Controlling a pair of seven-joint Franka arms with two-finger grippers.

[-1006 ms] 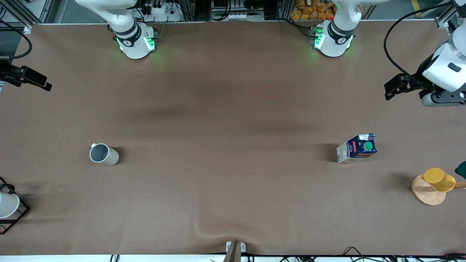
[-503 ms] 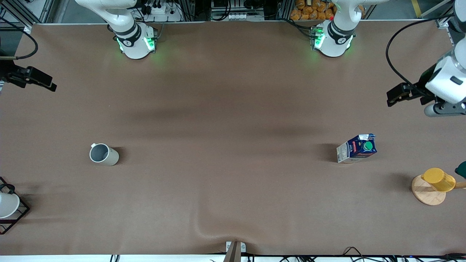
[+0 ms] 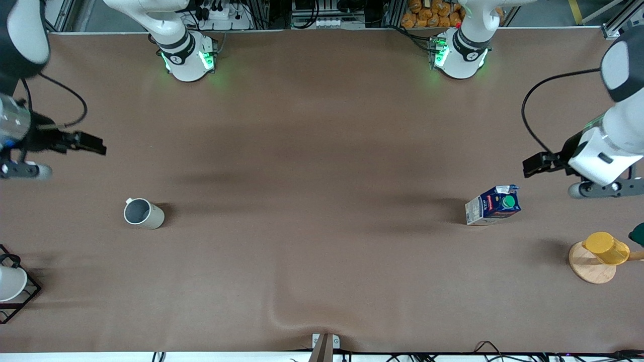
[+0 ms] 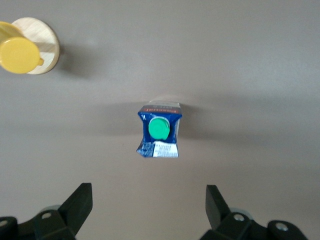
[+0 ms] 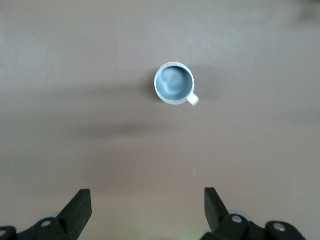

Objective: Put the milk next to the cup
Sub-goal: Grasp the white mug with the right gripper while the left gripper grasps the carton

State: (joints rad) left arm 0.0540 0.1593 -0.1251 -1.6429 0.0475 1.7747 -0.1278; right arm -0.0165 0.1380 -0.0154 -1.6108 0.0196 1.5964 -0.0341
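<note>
My left gripper grabs the milk by its green-capped top next. Then my left gripper stands the milk beside the cup.
The milk, a dark blue carton with a green cap, stands on the brown table toward the left arm's end. It also shows in the left wrist view. My left gripper hangs open and empty over the table beside the milk, not touching it; its fingers frame bare table in the left wrist view. The cup, a pale grey-beige mug, stands upright toward the right arm's end and shows in the right wrist view. My right gripper is open and empty over the table near the cup.
A yellow cup hangs on a wooden mug stand with a round base near the left arm's end, nearer the front camera than the milk. A white cup in a black wire rack sits at the right arm's end. The table cover has a wrinkle.
Both arms have swung in from the table's ends. The left gripper has come closer to the milk and the right gripper closer to the cup. Milk and cup have not moved.
</note>
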